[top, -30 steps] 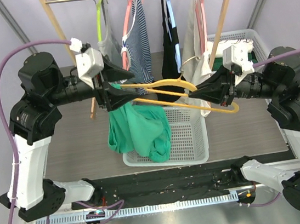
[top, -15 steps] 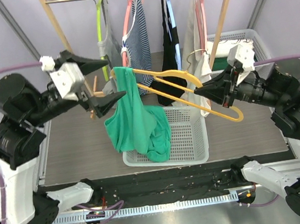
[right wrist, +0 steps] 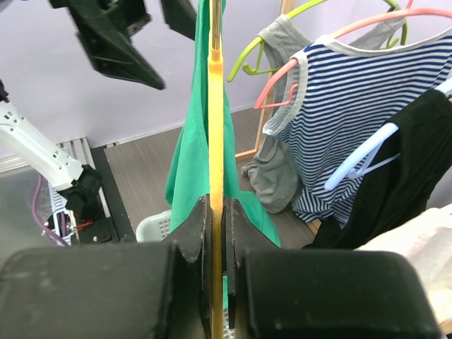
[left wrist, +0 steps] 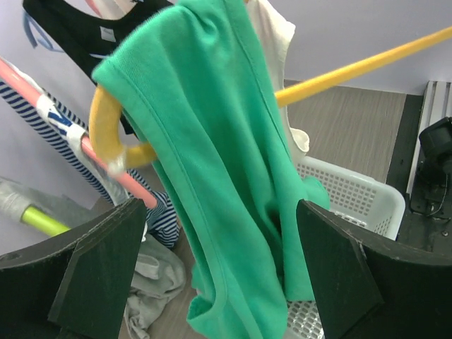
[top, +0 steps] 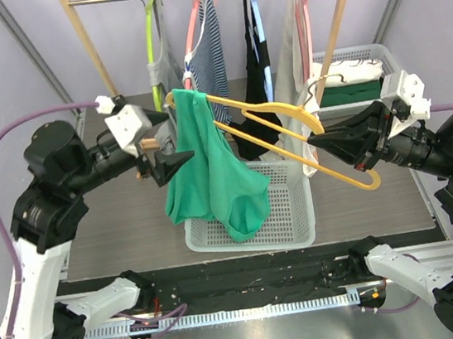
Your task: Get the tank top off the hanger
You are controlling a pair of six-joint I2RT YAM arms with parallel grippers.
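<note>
The robot's left gripper will next grab the green tank top by the cloth near its draped shoulder (top: 193,133) (left wrist: 218,186) to slide it off, so the hanger's curved end stays free.
The green tank top (top: 210,172) hangs by one shoulder from the left end of a yellow hanger (top: 289,140), its hem down over the basket. My right gripper (top: 327,141) is shut on the hanger's top, near the hook. In the right wrist view the fingers clamp the yellow hanger (right wrist: 216,106), with the tank top (right wrist: 185,162) beyond it. My left gripper (top: 178,134) stands open just left of the tank top. The left wrist view shows the cloth (left wrist: 226,162) hanging in front of the wide-apart jaws (left wrist: 219,205), draped over the hanger's curved end (left wrist: 104,134).
A white basket (top: 290,211) sits below the tank top. Behind it a wooden rack (top: 84,38) carries a grey top (top: 164,61), a striped top (top: 211,63), a black one (top: 257,73) and a white one (top: 290,69). A second basket (top: 362,58) stands back right.
My left gripper opened, let go of the tank top and drew back to the left. My right gripper carried the hanger up and to the right, lifting the tank top with it.
</note>
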